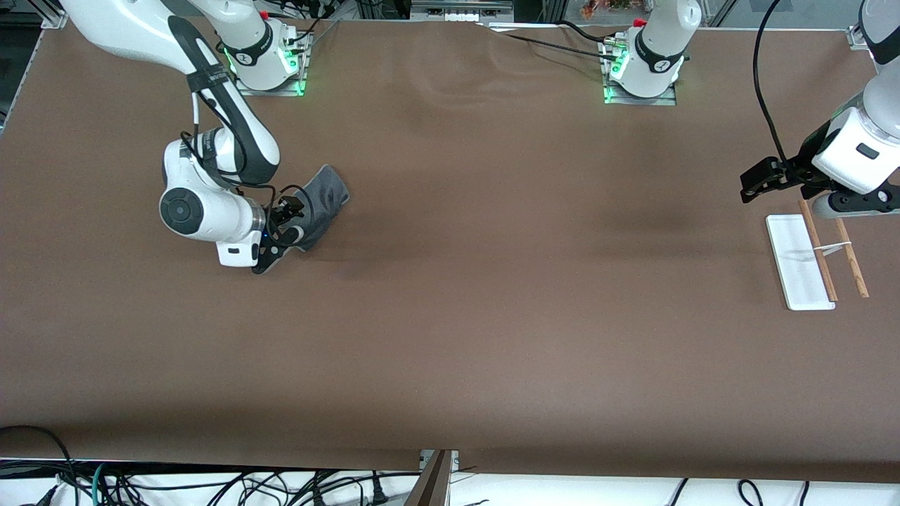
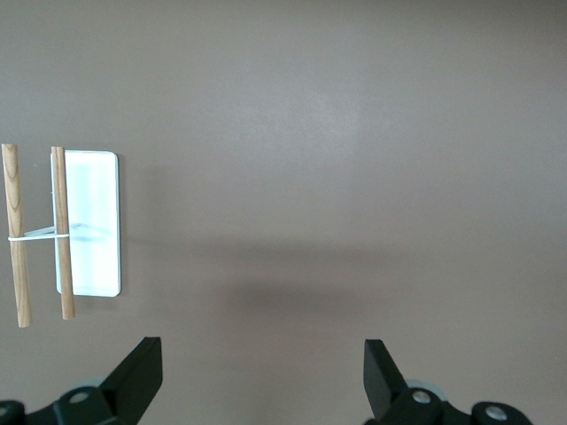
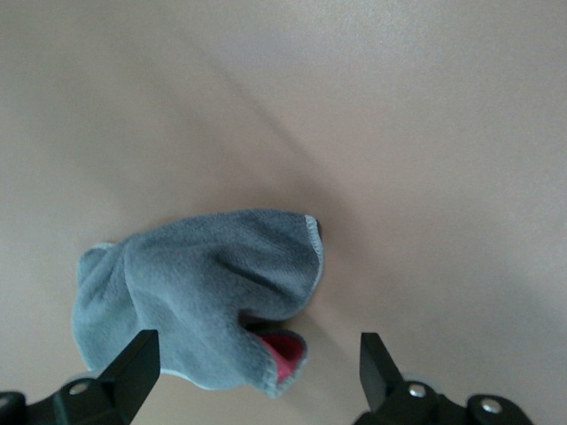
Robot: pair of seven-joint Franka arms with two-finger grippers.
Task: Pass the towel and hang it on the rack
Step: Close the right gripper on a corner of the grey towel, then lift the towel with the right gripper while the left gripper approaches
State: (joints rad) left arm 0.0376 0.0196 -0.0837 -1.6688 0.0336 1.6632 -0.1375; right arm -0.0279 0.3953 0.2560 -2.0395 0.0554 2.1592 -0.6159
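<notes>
My right gripper should hold the towel by its corner with the red patch point(image 3: 282, 354), so that the grey body point(image 3: 177, 292) hangs free for passing.
The dark grey towel point(image 1: 325, 202) lies bunched on the table toward the right arm's end. In the right wrist view the towel point(image 3: 208, 288) shows a pale stitched edge and a red patch at one corner. My right gripper point(image 1: 280, 244) is open and low at the towel's end nearer the front camera. Its fingers point(image 3: 135, 365) stand apart on either side of the cloth without touching it. The rack point(image 1: 801, 263) stands at the left arm's end, with a white base point(image 2: 90, 221) and two brown rods point(image 2: 62, 232). My left gripper point(image 1: 787, 184) is open and empty, up over the table beside the rack.
The brown table cover point(image 1: 492, 295) spreads flat between the towel and the rack. The arm bases point(image 1: 640, 70) stand along the edge farthest from the front camera. Cables hang below the nearer table edge.
</notes>
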